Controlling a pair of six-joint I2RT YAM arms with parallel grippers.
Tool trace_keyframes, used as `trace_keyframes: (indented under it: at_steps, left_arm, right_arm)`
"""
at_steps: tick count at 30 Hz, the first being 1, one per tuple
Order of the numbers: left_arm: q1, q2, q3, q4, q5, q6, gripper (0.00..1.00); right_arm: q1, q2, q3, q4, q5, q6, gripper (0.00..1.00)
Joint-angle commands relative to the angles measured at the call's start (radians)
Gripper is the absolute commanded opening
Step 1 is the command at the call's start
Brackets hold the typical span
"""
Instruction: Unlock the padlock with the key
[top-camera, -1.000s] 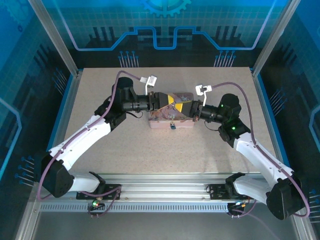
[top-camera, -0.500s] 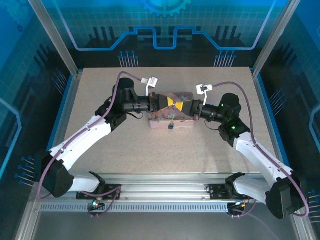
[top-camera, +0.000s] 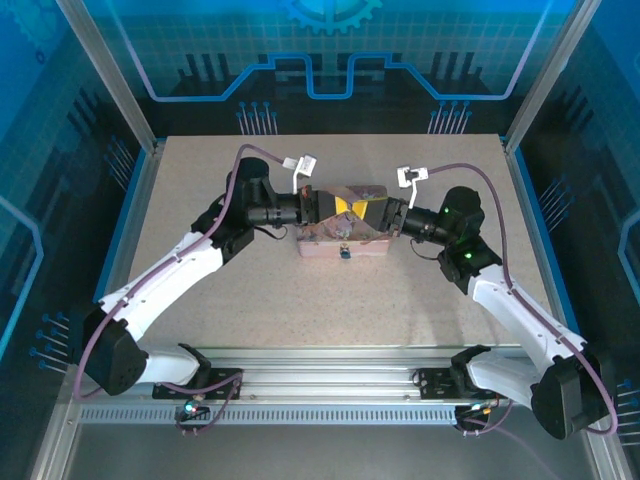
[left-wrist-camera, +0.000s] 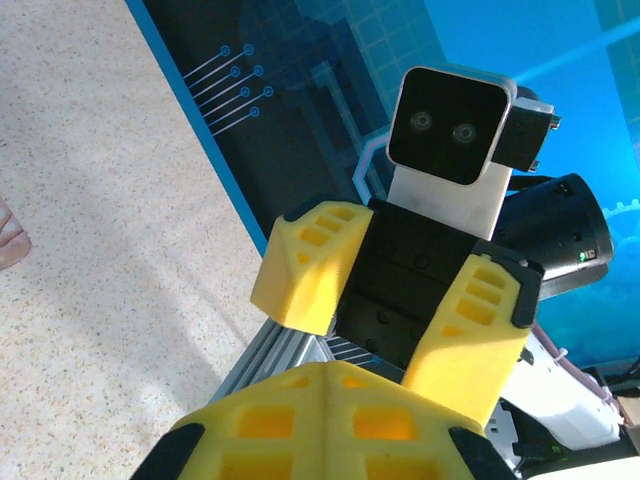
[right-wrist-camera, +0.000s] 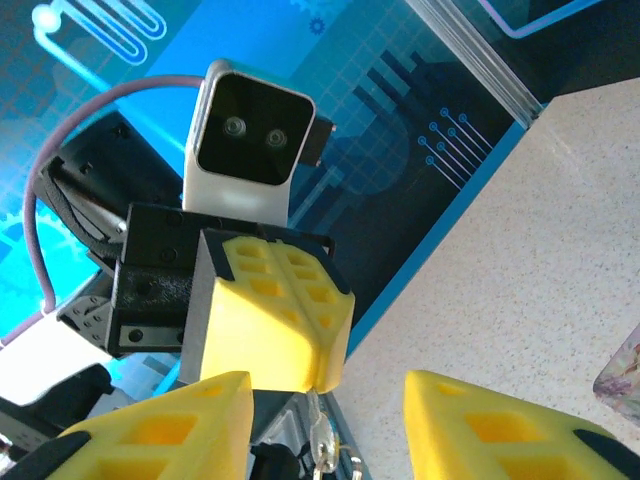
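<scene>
Next, my right gripper needs to grip the key by its broad head at the ring end. That leaves the key's blade free to unlock the padlock.
Both grippers meet tip to tip above the pink picture tin. My left gripper is shut, and the right wrist view shows its yellow fingers pinching the top of a small silver key that hangs below them on a ring. My right gripper stands open just beyond it, its fingers apart on either side of the key without touching it. The padlock, tiny and dark with a bluish glint, hangs at the tin's front edge below both grippers.
The tin sits mid-table on the speckled tabletop. Blue-lit walls and aluminium posts enclose the table, with a rail along the near edge by the arm bases.
My left gripper is closed on the key while my right gripper, open around it, is about to take it. Both arms stayed nearly in place.
</scene>
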Motion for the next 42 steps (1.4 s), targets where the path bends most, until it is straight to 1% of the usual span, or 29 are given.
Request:
trace_keyframes:
  at_steps: [1, 4, 15, 16, 18, 19, 21, 26, 28, 29, 31, 33, 34, 36, 39, 41, 42]
  left_arm:
    - [-0.004, -0.027, -0.024, 0.043, -0.021, -0.019, 0.00]
    - [-0.005, -0.030, -0.027, 0.051, -0.029, -0.025, 0.00]
    - [-0.005, -0.046, -0.045, 0.057, -0.064, -0.030, 0.00]
    - [-0.005, -0.048, -0.046, 0.057, -0.068, -0.032, 0.00]
    - [-0.005, -0.051, -0.051, 0.068, -0.069, -0.036, 0.00]
    - [-0.004, -0.052, -0.051, 0.069, -0.070, -0.039, 0.00]
    - [-0.005, -0.051, -0.051, 0.071, -0.069, -0.042, 0.00]
    - [-0.003, -0.056, -0.051, 0.075, -0.069, -0.043, 0.00]
    - [-0.005, -0.056, -0.049, 0.073, -0.071, -0.043, 0.00]
    - [-0.005, -0.057, -0.050, 0.074, -0.071, -0.044, 0.00]
    - [-0.004, -0.057, -0.051, 0.079, -0.072, -0.047, 0.00]
    - [-0.004, -0.056, -0.053, 0.082, -0.074, -0.047, 0.00]
    - [-0.004, -0.056, -0.053, 0.082, -0.074, -0.047, 0.00]
    - [-0.005, -0.056, -0.053, 0.081, -0.074, -0.049, 0.00]
    - [-0.004, -0.058, -0.051, 0.083, -0.077, -0.047, 0.00]
    - [-0.004, -0.059, -0.051, 0.085, -0.078, -0.047, 0.00]
    - [-0.005, -0.059, -0.050, 0.085, -0.079, -0.047, 0.00]
  right_arm:
    - [-0.004, -0.019, -0.020, 0.046, 0.031, 0.024, 0.48]
    - [0.012, -0.013, -0.028, 0.063, 0.039, 0.036, 0.49]
    - [0.061, 0.001, -0.040, 0.107, 0.041, 0.047, 0.37]
    - [0.062, 0.001, -0.040, 0.104, 0.042, 0.046, 0.37]
    - [0.065, 0.007, -0.040, 0.096, 0.045, 0.043, 0.42]
    - [0.065, 0.009, -0.042, 0.098, 0.046, 0.045, 0.43]
    - [0.065, 0.012, -0.049, 0.118, 0.046, 0.055, 0.39]
    - [0.066, 0.016, -0.047, 0.121, 0.049, 0.056, 0.34]
    - [0.067, 0.018, -0.049, 0.126, 0.046, 0.055, 0.29]
    - [0.066, 0.017, -0.049, 0.125, 0.046, 0.056, 0.29]
    - [0.066, 0.020, -0.046, 0.116, 0.044, 0.054, 0.35]
    - [0.066, 0.024, -0.046, 0.113, 0.046, 0.053, 0.36]
    - [0.066, 0.025, -0.046, 0.113, 0.046, 0.052, 0.35]
    - [0.067, 0.025, -0.050, 0.120, 0.046, 0.055, 0.30]
    - [0.067, 0.028, -0.047, 0.112, 0.049, 0.052, 0.31]
    - [0.066, 0.029, -0.047, 0.113, 0.047, 0.052, 0.27]
    - [0.067, 0.031, -0.047, 0.114, 0.047, 0.052, 0.26]
